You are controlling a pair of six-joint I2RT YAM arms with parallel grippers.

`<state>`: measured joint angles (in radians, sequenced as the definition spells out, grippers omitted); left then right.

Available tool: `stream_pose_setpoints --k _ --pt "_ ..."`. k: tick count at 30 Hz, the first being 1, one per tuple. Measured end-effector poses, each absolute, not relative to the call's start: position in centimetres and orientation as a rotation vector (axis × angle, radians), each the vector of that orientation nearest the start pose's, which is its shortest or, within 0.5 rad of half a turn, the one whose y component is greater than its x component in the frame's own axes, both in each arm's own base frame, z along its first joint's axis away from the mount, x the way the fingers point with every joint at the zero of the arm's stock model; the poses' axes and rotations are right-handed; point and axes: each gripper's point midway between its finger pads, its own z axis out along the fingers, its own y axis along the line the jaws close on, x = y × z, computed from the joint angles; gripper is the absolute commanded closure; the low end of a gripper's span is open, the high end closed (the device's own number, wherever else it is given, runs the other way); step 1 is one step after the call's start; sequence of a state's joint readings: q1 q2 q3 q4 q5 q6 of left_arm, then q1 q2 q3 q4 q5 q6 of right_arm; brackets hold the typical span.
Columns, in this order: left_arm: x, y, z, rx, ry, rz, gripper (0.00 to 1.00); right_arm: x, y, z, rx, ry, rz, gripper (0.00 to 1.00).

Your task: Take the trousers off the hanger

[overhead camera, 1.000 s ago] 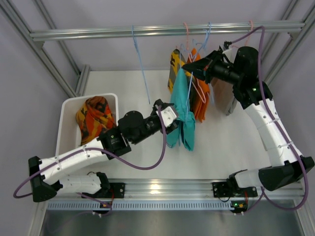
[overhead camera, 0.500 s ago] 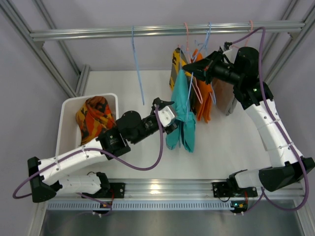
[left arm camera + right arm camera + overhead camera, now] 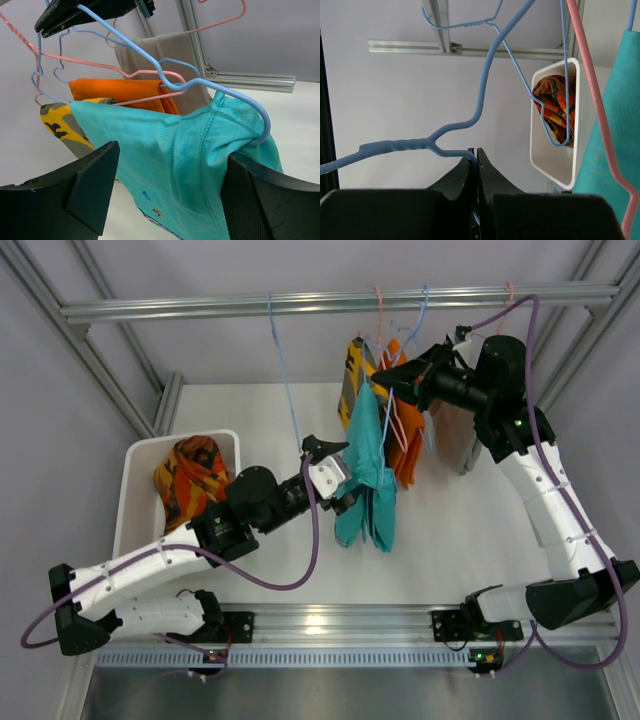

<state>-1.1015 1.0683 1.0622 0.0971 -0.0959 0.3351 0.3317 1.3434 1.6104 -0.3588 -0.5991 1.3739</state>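
Note:
My left gripper's fingers reach only the trousers' near edge, so it is too early to close on the teal trousers (image 3: 365, 475) until the fingers move about 4 cm outward and about 3 cm to the right.
The teal trousers (image 3: 365, 475) hang over a blue hanger (image 3: 388, 405) below the top rail. My right gripper (image 3: 380, 372) is shut on that hanger's wire just under the hook, as the right wrist view (image 3: 477, 152) shows. My left gripper (image 3: 338, 475) is open, its jaws standing either side of the teal trousers (image 3: 190, 160) without closing; one finger (image 3: 92, 185) shows left of the cloth. The blue hanger (image 3: 200, 82) runs through the fold. The patterned orange trousers (image 3: 192, 480) lie in the white bin (image 3: 135, 455).
Orange (image 3: 408, 445), yellow camouflage (image 3: 350, 380) and beige (image 3: 455, 435) cloths hang on blue and pink hangers right behind the teal trousers. An empty blue hanger (image 3: 285, 380) hangs from the rail (image 3: 300, 305) to the left. Frame posts stand at both sides.
My left gripper has moved up and to the left at the teal trousers' edge. The hanger and cloth hang where they were, and my right gripper has not moved.

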Motion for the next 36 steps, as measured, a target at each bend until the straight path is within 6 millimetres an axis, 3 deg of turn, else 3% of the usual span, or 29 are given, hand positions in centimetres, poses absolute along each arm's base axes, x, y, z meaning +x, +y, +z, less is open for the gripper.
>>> stream_pose_setpoints --k 10,18,24,27,36 --pt "20.8 -33.0 38.5 0.920 1.191 -0.514 0.24 31.2 24.8 46.7 0.486 1.927 1.703 1.00" --pt "22.3 -33.9 36.5 0.948 1.230 -0.429 0.26 31.2 24.8 46.7 0.484 1.927 1.702 1.00" --pt "23.2 -34.4 36.1 0.951 1.225 -0.386 0.27 31.2 24.8 46.7 0.483 1.927 1.703 1.00" --pt "23.5 -34.8 36.1 0.951 1.213 -0.376 0.34 31.1 24.8 46.7 0.482 1.928 1.704 1.00" --pt "24.5 -35.9 36.0 0.964 1.204 -0.320 0.83 30.3 24.8 47.0 0.487 1.927 1.725 1.00"
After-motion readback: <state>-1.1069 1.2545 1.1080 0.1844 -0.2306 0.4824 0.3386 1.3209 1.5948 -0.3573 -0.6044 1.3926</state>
